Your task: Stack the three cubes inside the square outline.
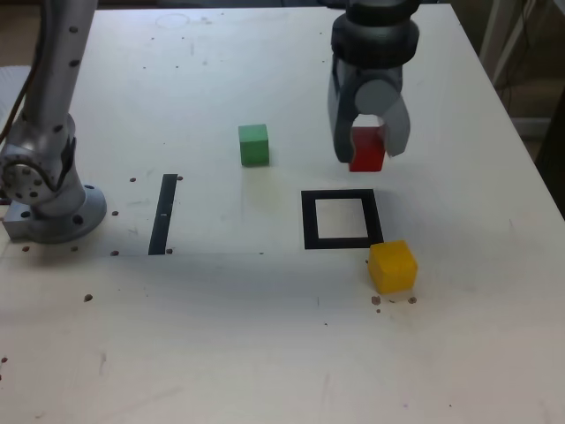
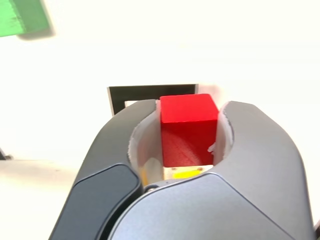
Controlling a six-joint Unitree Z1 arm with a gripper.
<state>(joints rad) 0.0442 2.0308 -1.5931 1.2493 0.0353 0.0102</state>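
The red cube stays in my gripper for now, and I should move it about 5 cm across, over the inside of the square outline (image 1: 341, 219), and lower it about 5 cm before letting go: the cube hangs above the table behind the outline.
My gripper (image 1: 368, 152) is shut on the red cube (image 1: 367, 149), which hangs above the table just behind the square outline (image 1: 341, 219) of black tape. In the wrist view the red cube (image 2: 188, 127) sits pinched between both grey jaws of the gripper (image 2: 187, 135), with part of the square outline (image 2: 145, 93) showing beyond it. The green cube (image 1: 253, 144) rests on the table toward the exterior view's left of the gripper; its corner, the green cube (image 2: 22, 17), shows in the wrist view. The yellow cube (image 1: 392, 266) lies by the outline's near right corner.
The arm's grey base (image 1: 48, 190) stands at the exterior view's left edge. A straight black tape strip (image 1: 164, 213) lies between the base and the outline. The white table (image 1: 265, 336) carries small dark specks.
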